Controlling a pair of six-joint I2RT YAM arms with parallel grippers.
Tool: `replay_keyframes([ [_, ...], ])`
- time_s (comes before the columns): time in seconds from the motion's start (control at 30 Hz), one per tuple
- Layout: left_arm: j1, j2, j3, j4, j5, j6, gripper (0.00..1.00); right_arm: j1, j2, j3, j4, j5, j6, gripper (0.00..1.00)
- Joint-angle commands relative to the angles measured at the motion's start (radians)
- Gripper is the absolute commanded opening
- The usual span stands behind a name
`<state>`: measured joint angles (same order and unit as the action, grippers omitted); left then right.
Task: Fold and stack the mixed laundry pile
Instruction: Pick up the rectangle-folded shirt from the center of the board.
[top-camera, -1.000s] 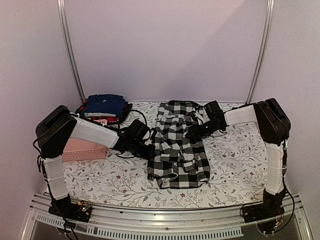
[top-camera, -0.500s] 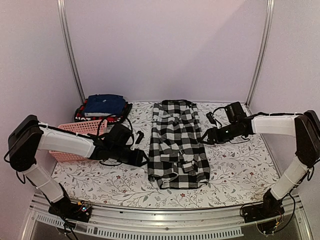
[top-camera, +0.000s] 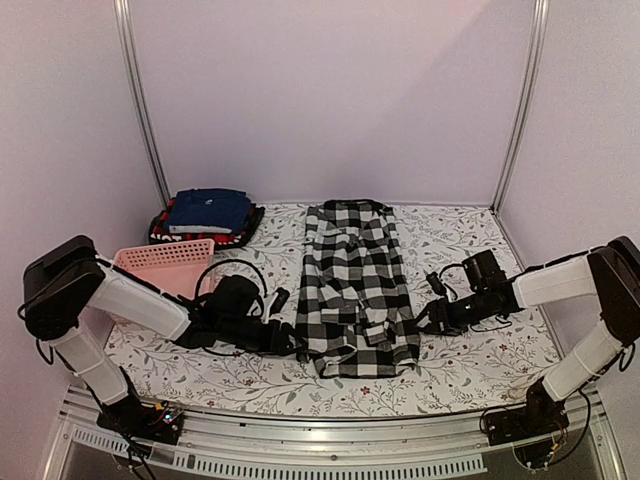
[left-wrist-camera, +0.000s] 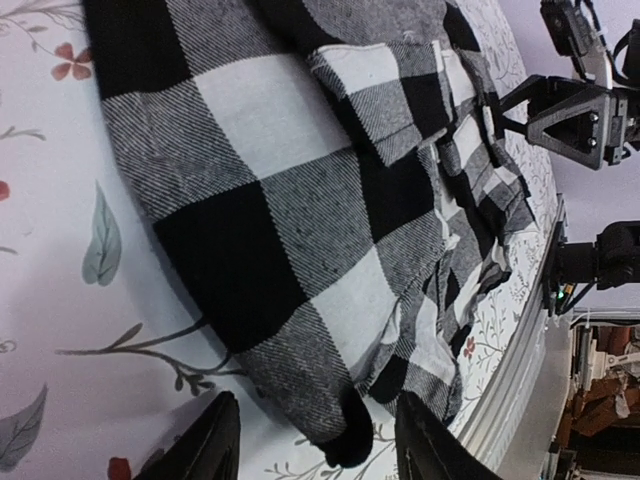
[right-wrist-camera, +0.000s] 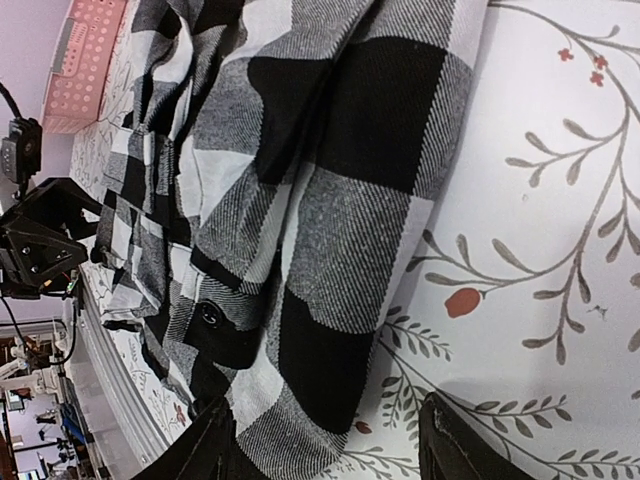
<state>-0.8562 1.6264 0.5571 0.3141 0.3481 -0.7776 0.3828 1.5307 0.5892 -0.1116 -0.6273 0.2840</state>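
My left gripper should move about 2 cm to the right and about 1 cm down before it closes on the shirt's corner (top-camera: 304, 357) (left-wrist-camera: 345, 438), since the gripper's fingers are still above the cloth.
The black-and-white checked shirt (top-camera: 355, 285) lies flat, folded lengthwise, in the middle of the table. My left gripper (top-camera: 291, 340) is open and low at the shirt's near left corner; in the left wrist view that corner (left-wrist-camera: 340, 420) lies between the two fingers (left-wrist-camera: 215, 440). My right gripper (top-camera: 426, 318) is open at the shirt's near right edge, with the hem (right-wrist-camera: 320, 400) between its fingers (right-wrist-camera: 460, 450). A folded navy piece (top-camera: 208, 210) sits on a red-and-black plaid piece (top-camera: 163, 232) at the back left. A small white logo shows on the navy piece.
A pink slotted basket (top-camera: 165, 262) stands at the left, behind my left arm, and shows in the right wrist view (right-wrist-camera: 90, 60). The table cover is white with a flower print (top-camera: 480, 350). A metal rail (top-camera: 330, 440) runs along the near edge.
Both grippers have moved from the shirt's sides toward me, down to its near corners. The shirt's far part has shifted slightly to the left, and the back-left stack has not moved.
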Motion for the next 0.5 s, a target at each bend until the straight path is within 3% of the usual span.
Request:
replay_keyframes([
  [0.0, -0.015, 0.058, -0.01, 0.148, 0.044, -0.066, 0.53, -0.001, 0.036, -0.062, 0.129, -0.069, 0.061, 0.61],
  [0.23, -0.047, 0.132, 0.017, 0.18, 0.07, -0.089, 0.47, 0.046, 0.113, -0.084, 0.236, -0.147, 0.111, 0.48],
  [0.33, -0.053, 0.137, 0.015, 0.196, 0.069, -0.085, 0.29, 0.083, 0.103, -0.093, 0.25, -0.142, 0.117, 0.37],
  [0.4, -0.054, 0.135, 0.013, 0.205, 0.08, -0.08, 0.09, 0.089, 0.081, -0.103, 0.263, -0.143, 0.128, 0.24],
  [0.47, -0.057, 0.129, 0.015, 0.198, 0.095, -0.071, 0.0, 0.097, 0.057, -0.112, 0.266, -0.149, 0.134, 0.1],
])
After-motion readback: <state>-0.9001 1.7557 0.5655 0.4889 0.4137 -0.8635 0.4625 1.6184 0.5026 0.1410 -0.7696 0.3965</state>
